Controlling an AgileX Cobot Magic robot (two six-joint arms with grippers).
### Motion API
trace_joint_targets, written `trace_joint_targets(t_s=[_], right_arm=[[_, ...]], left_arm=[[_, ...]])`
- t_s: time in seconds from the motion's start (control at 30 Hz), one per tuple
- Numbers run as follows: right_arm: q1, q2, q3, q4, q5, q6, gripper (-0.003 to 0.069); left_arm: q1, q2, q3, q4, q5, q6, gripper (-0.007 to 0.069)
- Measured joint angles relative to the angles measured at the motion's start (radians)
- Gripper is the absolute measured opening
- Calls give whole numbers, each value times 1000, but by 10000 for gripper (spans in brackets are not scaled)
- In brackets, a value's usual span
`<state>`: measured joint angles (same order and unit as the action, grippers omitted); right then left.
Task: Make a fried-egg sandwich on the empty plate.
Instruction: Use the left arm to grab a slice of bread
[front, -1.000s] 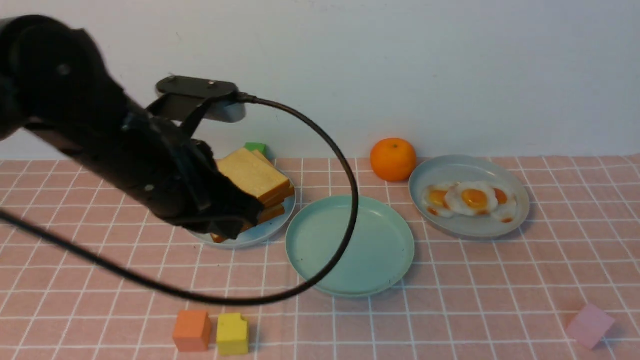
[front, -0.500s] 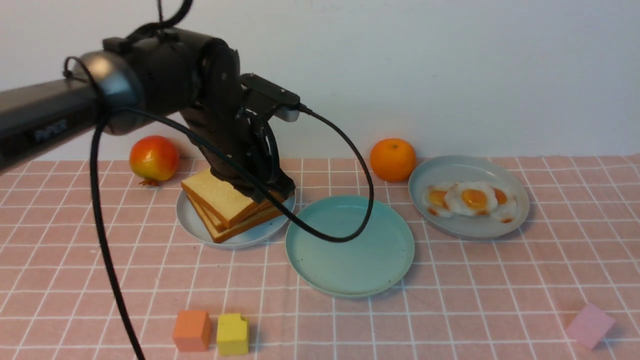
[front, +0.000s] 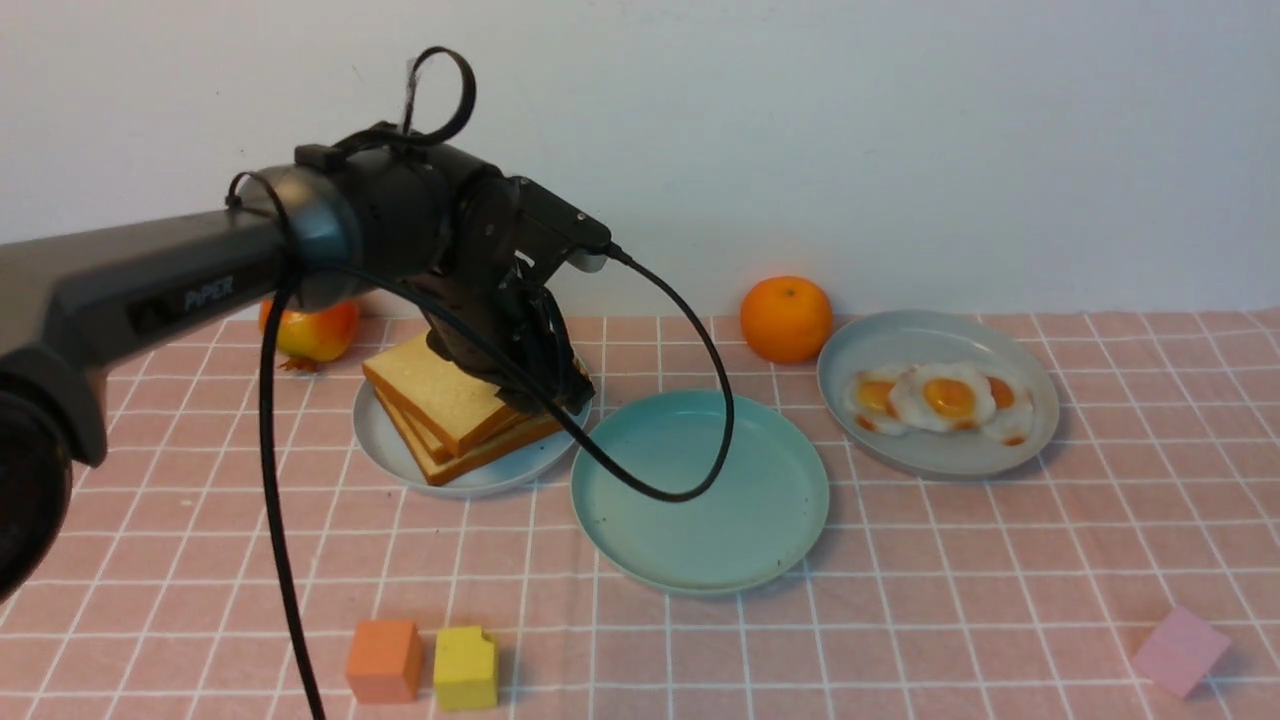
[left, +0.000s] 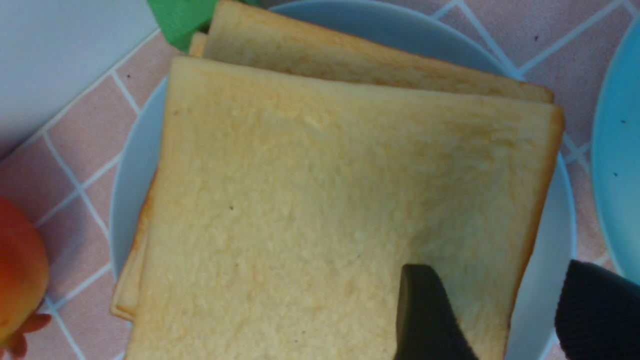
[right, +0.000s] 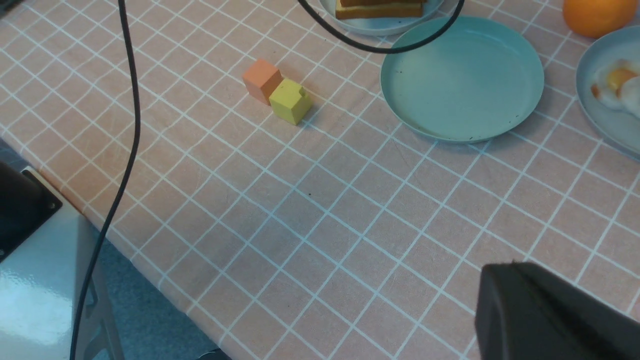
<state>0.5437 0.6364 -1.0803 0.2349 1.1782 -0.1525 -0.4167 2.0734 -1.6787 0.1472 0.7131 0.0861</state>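
I need to grab the top slice by its thin brown crust edge (left: 517, 294) with my left gripper next, because the slice's broad side is wider than my open fingers.
A stack of golden toast slices (front: 455, 405) lies on a pale blue-grey plate (front: 400, 455). My left gripper (front: 545, 388) hangs just above the stack's right edge, open, holding nothing. In the left wrist view one finger (left: 425, 310) is over the top slice (left: 325, 200) and the other is beyond the crust, over the plate rim. The empty plate (front: 700, 490) is mint green and bare. Several fried eggs (front: 940, 395) lie on the right plate (front: 1030, 440). No fried-egg sandwich is in view. My right gripper (right: 505, 272) is shut, high above the near tablecloth.
An orange (front: 786, 318) and a red fruit (front: 310, 330) sit at the back. Orange (front: 384, 660) and yellow (front: 465, 667) cubes and a pink block (front: 1180, 650) lie near the front. The left arm's cable (front: 690, 400) loops over the mint plate. A green block (left: 182, 17) is behind the toast.
The left arm has swung from close to the camera out to the toast stack and come down over its right edge. Its jaws have gone from shut to open. The right gripper stays shut.
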Motion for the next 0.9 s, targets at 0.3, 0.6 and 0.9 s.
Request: trace_joint_targets(t_s=[0.3, 0.6, 0.9], right_arm=[[0, 0, 0, 2, -5, 0, 37], [0, 0, 0, 1, -9, 13, 46], [0, 0, 0, 1, -10, 15, 55]], left_arm=[[0, 30, -3, 54, -23, -7, 396], [-5, 35, -6, 71, -25, -19, 244], [-5, 34, -7, 68, -22, -11, 99]])
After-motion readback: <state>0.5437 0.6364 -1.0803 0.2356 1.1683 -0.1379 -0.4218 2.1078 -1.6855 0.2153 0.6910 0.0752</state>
